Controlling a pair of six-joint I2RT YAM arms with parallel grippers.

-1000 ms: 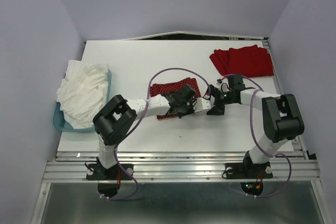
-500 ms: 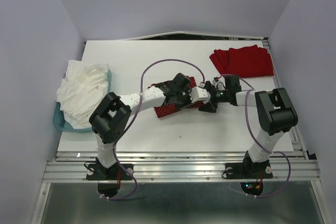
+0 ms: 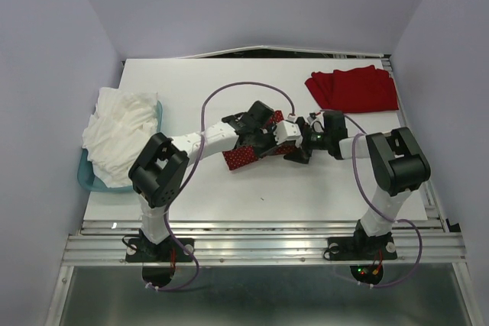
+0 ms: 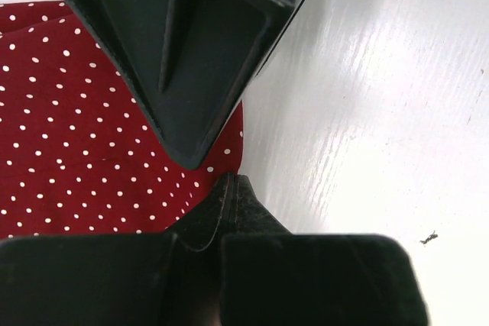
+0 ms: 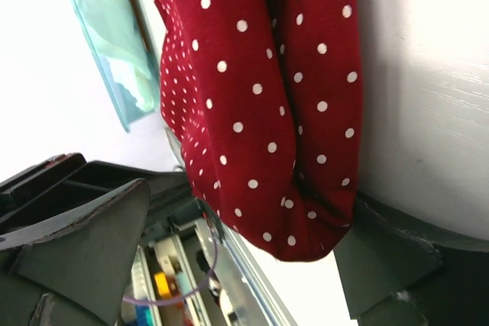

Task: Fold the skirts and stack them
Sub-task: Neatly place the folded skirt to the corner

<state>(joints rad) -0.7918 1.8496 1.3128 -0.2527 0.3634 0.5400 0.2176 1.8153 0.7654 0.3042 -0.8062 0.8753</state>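
The robot's right gripper will next grab the polka-dot skirt's folded end (image 3: pixel 288 149) with its layers together, to stack that skirt folded on the plain red skirt (image 3: pixel 353 88).
The dark red polka-dot skirt (image 3: pixel 241 156) lies bunched at mid-table, mostly covered by both arms. My left gripper (image 3: pixel 266 141) holds its near edge. In the left wrist view its tips (image 4: pixel 229 182) pinch the edge of the skirt (image 4: pixel 84 135) and hold it raised off the table. The black finger (image 4: pixel 199 51) of the other gripper hangs right above. My right gripper (image 3: pixel 295 150) is open wide, and a folded end of the skirt (image 5: pixel 260 112) sits between its fingers against the right finger (image 5: pixel 390 253). The plain red skirt (image 3: pixel 353 88) lies folded at the back right.
A teal basket (image 3: pixel 85 179) heaped with white cloth (image 3: pixel 118 133) stands at the table's left edge; it also shows in the right wrist view (image 5: pixel 114 59). The metal rail (image 3: pixel 260 246) runs along the near edge. The two grippers meet closely at mid-table.
Both grippers have moved left and slightly back. The polka-dot skirt has gone from a wider spread to a smaller bunch under the arms, its right part carried leftward.
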